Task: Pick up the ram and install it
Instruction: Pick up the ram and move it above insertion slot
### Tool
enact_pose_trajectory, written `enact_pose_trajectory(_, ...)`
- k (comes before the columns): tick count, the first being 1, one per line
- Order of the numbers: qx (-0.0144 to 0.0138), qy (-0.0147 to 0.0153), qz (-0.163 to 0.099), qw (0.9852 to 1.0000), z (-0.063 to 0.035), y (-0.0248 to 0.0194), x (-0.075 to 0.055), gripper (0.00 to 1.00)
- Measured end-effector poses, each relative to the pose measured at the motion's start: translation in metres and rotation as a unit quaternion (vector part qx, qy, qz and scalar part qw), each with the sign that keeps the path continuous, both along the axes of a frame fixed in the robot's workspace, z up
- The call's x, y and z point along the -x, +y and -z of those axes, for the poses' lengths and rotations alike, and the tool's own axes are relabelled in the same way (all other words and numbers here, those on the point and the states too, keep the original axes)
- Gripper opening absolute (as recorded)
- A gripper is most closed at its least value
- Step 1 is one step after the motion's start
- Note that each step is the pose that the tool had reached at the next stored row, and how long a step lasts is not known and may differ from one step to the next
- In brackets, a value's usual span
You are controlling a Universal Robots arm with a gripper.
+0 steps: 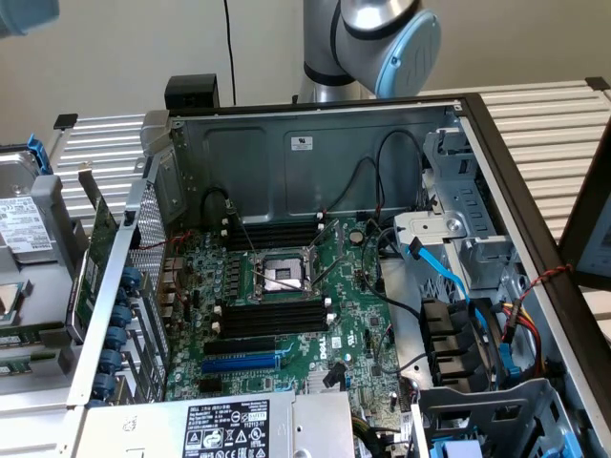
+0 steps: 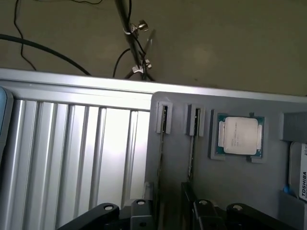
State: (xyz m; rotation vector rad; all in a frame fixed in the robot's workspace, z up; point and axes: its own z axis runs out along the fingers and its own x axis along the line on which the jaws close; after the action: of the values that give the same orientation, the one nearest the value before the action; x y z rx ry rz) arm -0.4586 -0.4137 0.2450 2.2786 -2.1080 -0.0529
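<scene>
I should pinch the ram next with my gripper by the middle of its upper edge (image 2: 160, 188). Both sides of the ram are free there, while the holder's slots enclose the ram's ends.
In the wrist view, two thin ram sticks stand on edge in the slots of a grey holder (image 2: 177, 158). One is the ram (image 2: 162, 143) and a second stick (image 2: 192, 143) sits beside it. My gripper (image 2: 168, 203) hangs open just above the holder. Its fingers (image 2: 144, 211) stand apart on either side of the first stick's line, touching nothing. In the exterior view, the open computer case (image 1: 315, 143) holds the motherboard (image 1: 358, 320). Long black memory slots (image 1: 277, 316) flank its processor socket (image 1: 277, 274).
A loose processor (image 2: 238, 135) and a hard drive (image 2: 300, 167) lie on the holder beside the sticks. Ribbed metal table (image 2: 72, 153) runs alongside. A green expansion card (image 1: 95, 258) leans outside the case at the exterior view's left. Cables and a blue data lead (image 1: 449, 277) crowd the drive bays.
</scene>
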Motion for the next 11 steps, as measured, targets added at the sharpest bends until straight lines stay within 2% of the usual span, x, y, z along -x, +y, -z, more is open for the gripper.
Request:
enact_pose_trajectory(9,-0.0023,-0.0027,0.007,1.0000,0.0145,-0.0008,-0.001,0.36)
enact_pose_trajectory(11,-0.0031,-0.0030,0.008,1.0000,0.0181,-0.0024,-0.003,0.36)
